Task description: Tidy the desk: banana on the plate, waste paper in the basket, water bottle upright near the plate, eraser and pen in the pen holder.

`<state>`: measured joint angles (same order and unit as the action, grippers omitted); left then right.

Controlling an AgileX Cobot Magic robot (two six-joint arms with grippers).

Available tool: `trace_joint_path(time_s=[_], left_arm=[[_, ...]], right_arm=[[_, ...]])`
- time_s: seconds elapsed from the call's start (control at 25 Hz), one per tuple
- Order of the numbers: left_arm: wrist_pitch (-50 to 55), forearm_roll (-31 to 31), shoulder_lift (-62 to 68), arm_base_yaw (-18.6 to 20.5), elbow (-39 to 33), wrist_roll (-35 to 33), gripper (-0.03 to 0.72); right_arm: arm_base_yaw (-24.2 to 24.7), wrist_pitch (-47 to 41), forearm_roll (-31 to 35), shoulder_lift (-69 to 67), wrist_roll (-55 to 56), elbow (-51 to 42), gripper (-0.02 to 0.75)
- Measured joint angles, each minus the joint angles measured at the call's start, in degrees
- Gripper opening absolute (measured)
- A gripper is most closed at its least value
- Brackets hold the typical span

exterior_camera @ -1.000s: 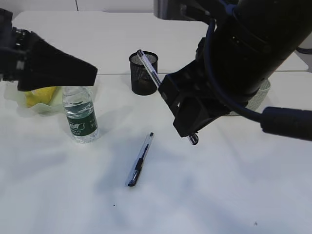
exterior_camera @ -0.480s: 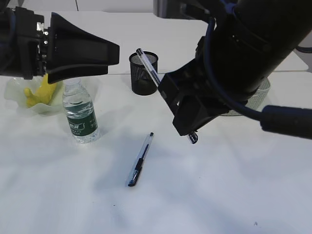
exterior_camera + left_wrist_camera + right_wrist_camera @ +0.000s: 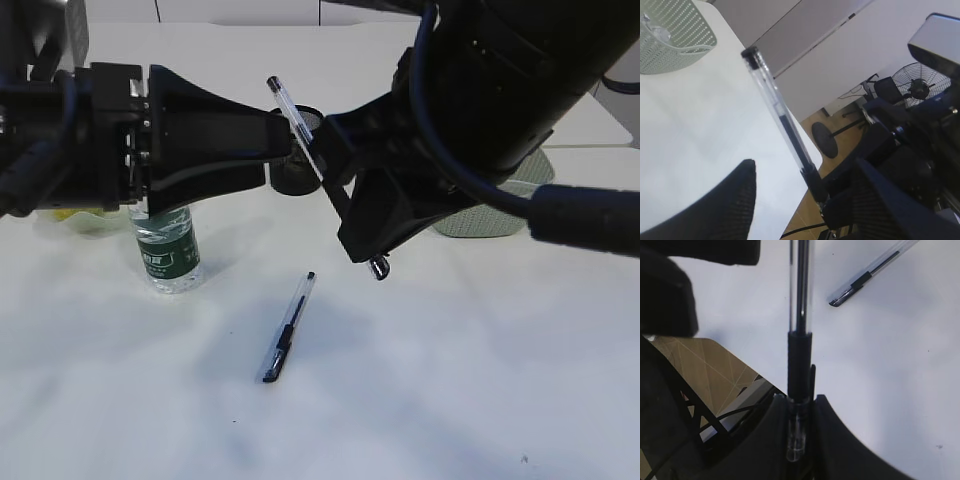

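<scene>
My left gripper grabs the clear pen by its exposed clear body (image 3: 300, 128) (image 3: 789, 131) next, since my right gripper's fingers crowd the pen's black grip end.
My right gripper (image 3: 345, 205) (image 3: 799, 407) is shut on a clear pen (image 3: 300, 125) (image 3: 799, 315) (image 3: 782, 120) and holds it slanted in the air in front of the black mesh pen holder (image 3: 285, 180). My left gripper (image 3: 285, 140) (image 3: 805, 165) is open. It reaches in from the left, and the held pen is just beyond its fingertips. A second pen (image 3: 288, 328) (image 3: 872, 270) lies on the table. The water bottle (image 3: 168, 248) stands upright by the plate (image 3: 85, 222). The banana, eraser and waste paper are hidden.
The grey-green basket (image 3: 495, 218) (image 3: 675, 40) sits at the back right, partly behind the right arm. Both arms crowd the space over the table's middle. The white table surface (image 3: 450, 380) lies bare in front.
My left gripper has swung right across the plate and bottle, up to the held pen. The right gripper has lifted the pen slightly up and left.
</scene>
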<state>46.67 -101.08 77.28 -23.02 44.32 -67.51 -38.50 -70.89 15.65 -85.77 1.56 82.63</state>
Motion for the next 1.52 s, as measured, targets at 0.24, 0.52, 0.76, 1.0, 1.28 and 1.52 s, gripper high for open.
trace_joint_path(time_s=[0.24,0.52,0.76,1.0,1.28,1.52], left_arm=[[-2.1,-0.5,0.0,-1.3,-0.1,-0.1,0.425],[-2.2,-0.6,0.0,-1.3,-0.1,-0.2,0.425],[-2.2,-0.6,0.0,-1.3,-0.1,-0.2,0.425],[-2.2,-0.6,0.0,-1.3,-0.1,-0.2,0.425],[-1.9,-0.6,0.0,-1.3,-0.1,-0.2,0.425],[-1.9,-0.6,0.0,-1.3,-0.1,-0.2,0.388]], right_arm=[[0.0,0.0,0.9,0.0,0.1,0.0,0.069],[0.0,0.0,4.6,0.0,0.1,0.0,0.069],[0.0,0.0,6.7,0.0,0.1,0.0,0.069],[0.0,0.6,10.8,-0.1,-0.3,0.0,0.069],[0.0,1.6,15.0,-1.3,-1.2,0.0,0.069],[0.0,1.7,15.3,-1.3,-1.6,0.0,0.069]])
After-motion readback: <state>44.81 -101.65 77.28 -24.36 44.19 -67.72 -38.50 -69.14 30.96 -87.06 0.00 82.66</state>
